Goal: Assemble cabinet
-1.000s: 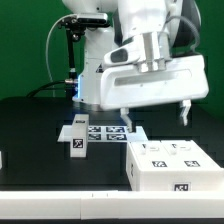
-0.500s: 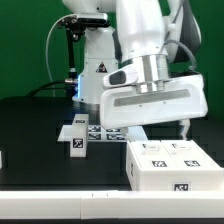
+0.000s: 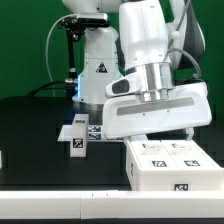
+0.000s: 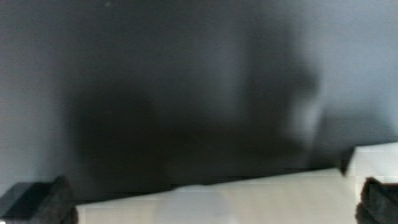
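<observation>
My gripper should next stand the cabinet body upright for assembly, grabbing the round post on its end [image 4: 192, 207].
The cabinet body [image 3: 170, 165] is a large white box with black-and-white tags, lying at the front on the exterior view's right. My gripper [image 3: 158, 136] hangs just above its top, open and empty, with one fingertip [image 3: 190, 128] showing at the box's far edge. The wrist view is blurred. It shows both fingertips [image 4: 32, 200] far apart at the picture's edge, my gripper [image 4: 205, 200] over a pale white surface [image 4: 214, 195], and dark table beyond. A small white part with a tag [image 3: 75, 140] stands to the exterior view's left of the box.
The marker board [image 3: 105, 130] lies flat behind the box, by the robot base [image 3: 95, 70]. A white strip [image 3: 90, 205] runs along the front edge. Another white piece [image 3: 2, 158] shows at the exterior view's far left.
My gripper has moved down and toward the exterior view's right, closer to the top of the cabinet body. It stays open. The parts on the table have not moved.
</observation>
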